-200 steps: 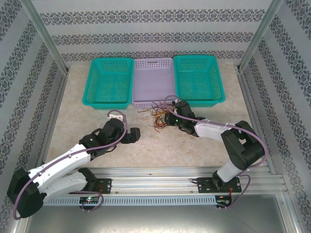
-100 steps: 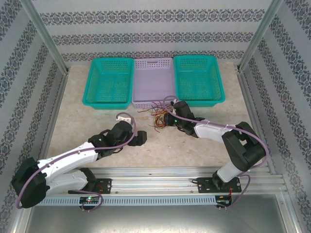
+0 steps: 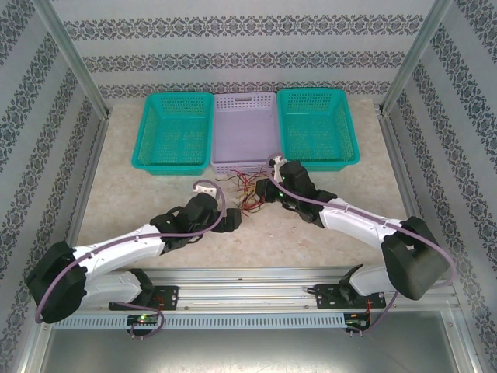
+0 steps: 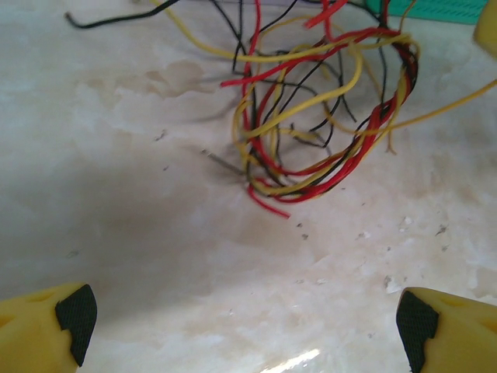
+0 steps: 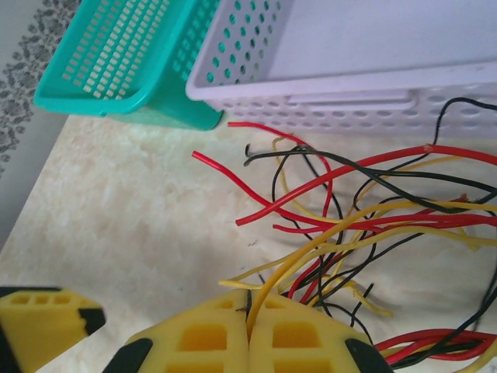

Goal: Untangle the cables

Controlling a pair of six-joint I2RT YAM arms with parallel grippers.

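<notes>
The tangle has a side facing my left gripper, and my left gripper will grab a yellow cable near its end (image 3: pixel 243 201) (image 4: pixel 259 129) there. That leaves the length of the cable free to untangle.
The cables (image 3: pixel 247 192) lie as a tangle of thin yellow, red and black wires on the table just in front of the lavender basket. My right gripper (image 3: pixel 265 189) is at the tangle's right side. In the right wrist view it (image 5: pixel 248 307) is shut on a yellow cable (image 5: pixel 311 256) that runs out from between its pads into the heap (image 5: pixel 373 210). My left gripper (image 3: pixel 231 220) sits just left of and nearer than the tangle. Its jaws (image 4: pixel 245 315) are wide open, nothing between them, with the looped wires (image 4: pixel 311 132) a short way ahead.
Three baskets stand in a row at the back: teal (image 3: pixel 172 130), lavender (image 3: pixel 244 132) and teal (image 3: pixel 316 128). The lavender basket's front wall (image 5: pixel 349 101) is right behind the wires. Bare marbled tabletop (image 3: pixel 132 202) stretches to the left.
My left arm has swung right and forward, bringing its open gripper close to the tangle. My right gripper has closed on the yellow cable and its arm has stretched out.
</notes>
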